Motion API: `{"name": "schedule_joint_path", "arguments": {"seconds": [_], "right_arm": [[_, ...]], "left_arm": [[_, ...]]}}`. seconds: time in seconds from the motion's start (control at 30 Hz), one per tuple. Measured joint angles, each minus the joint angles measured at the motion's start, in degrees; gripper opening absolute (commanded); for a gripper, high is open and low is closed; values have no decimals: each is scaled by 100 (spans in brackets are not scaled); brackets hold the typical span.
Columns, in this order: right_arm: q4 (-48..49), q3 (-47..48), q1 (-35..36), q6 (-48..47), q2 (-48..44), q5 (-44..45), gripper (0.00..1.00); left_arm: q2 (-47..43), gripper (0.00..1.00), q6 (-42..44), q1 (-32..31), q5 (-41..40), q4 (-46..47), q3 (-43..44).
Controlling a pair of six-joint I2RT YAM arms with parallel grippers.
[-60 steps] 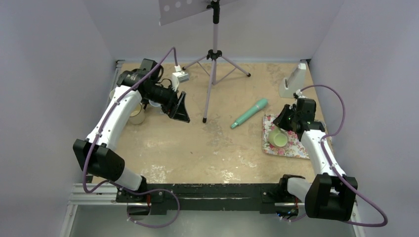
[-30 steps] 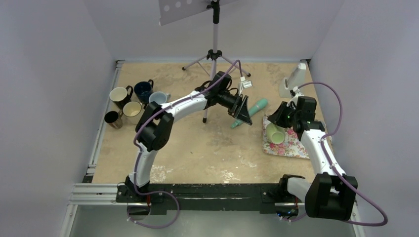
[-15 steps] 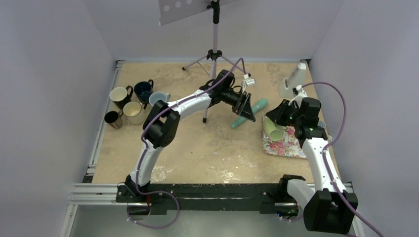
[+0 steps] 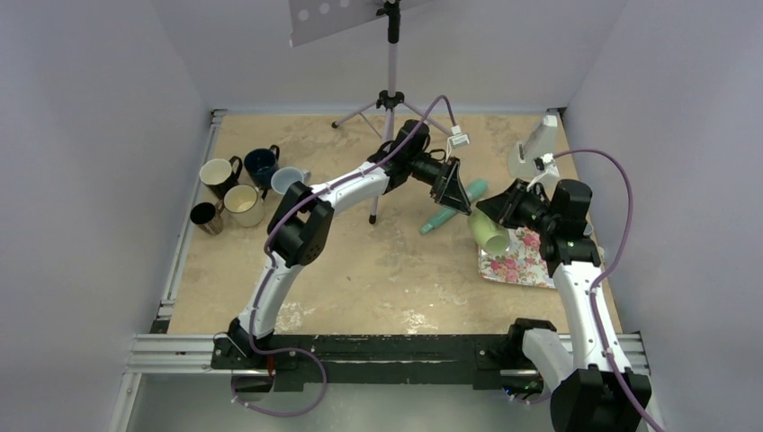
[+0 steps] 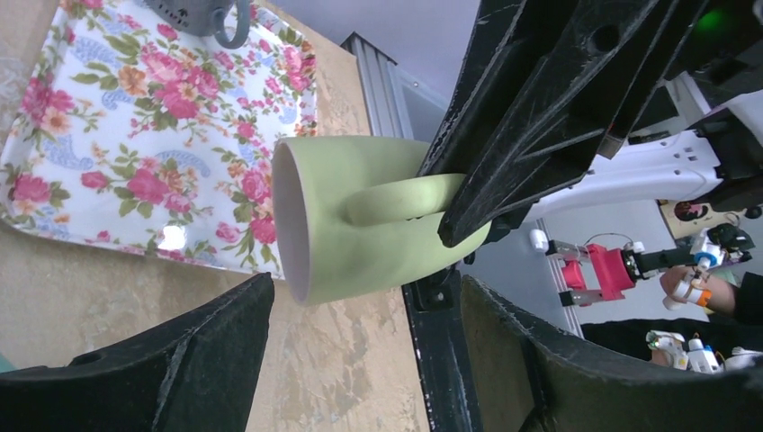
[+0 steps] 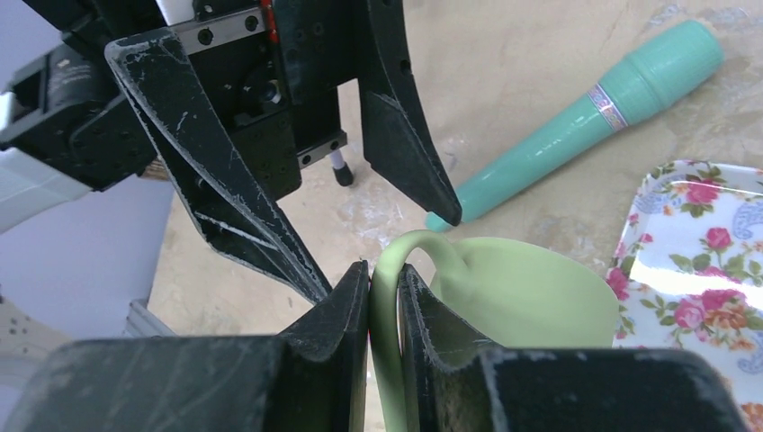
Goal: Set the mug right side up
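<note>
The mug needs to be set right side up. My left gripper will pinch the light green mug's rim [image 4: 473,222] [image 5: 307,261] next and leave the mug's handle and base clear.
The light green mug [image 4: 489,234] hangs in the air over the left edge of the floral tray [image 4: 531,267], tipped on its side with its mouth down and to the left. My right gripper [image 4: 499,216] is shut on its handle; the right wrist view shows the fingers [image 6: 346,306] clamped on the handle loop of the mug [image 6: 531,292]. My left gripper [image 4: 459,198] is open just left of the mug, not touching it. In the left wrist view the mug [image 5: 369,225] lies sideways between my open left gripper [image 5: 360,297] jaws.
A teal cylinder [image 4: 436,220] lies on the table under the left gripper. Several mugs [image 4: 241,187] stand at the far left. A tripod stand [image 4: 391,90] is at the back centre, a white object [image 4: 531,148] at the back right.
The left arm swung from the mugs at the left across to the right, up to the green mug. The right gripper lifted the mug off the tray and tilted it sideways.
</note>
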Motion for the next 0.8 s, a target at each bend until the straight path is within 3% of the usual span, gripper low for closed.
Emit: {"name": "schedule_joint_path", "arguments": {"seconds": [0.33, 0.67, 0.8], "right_arm": [[369, 96, 0, 369, 4, -251, 0], [623, 391, 0, 485, 4, -302, 0], [684, 393, 0, 542, 11, -376, 0]], "left_arm": [[0, 77, -1097, 0, 302, 1211, -44], [0, 73, -1397, -44, 455, 1425, -262], [0, 64, -1672, -63, 452, 1698, -306]]}}
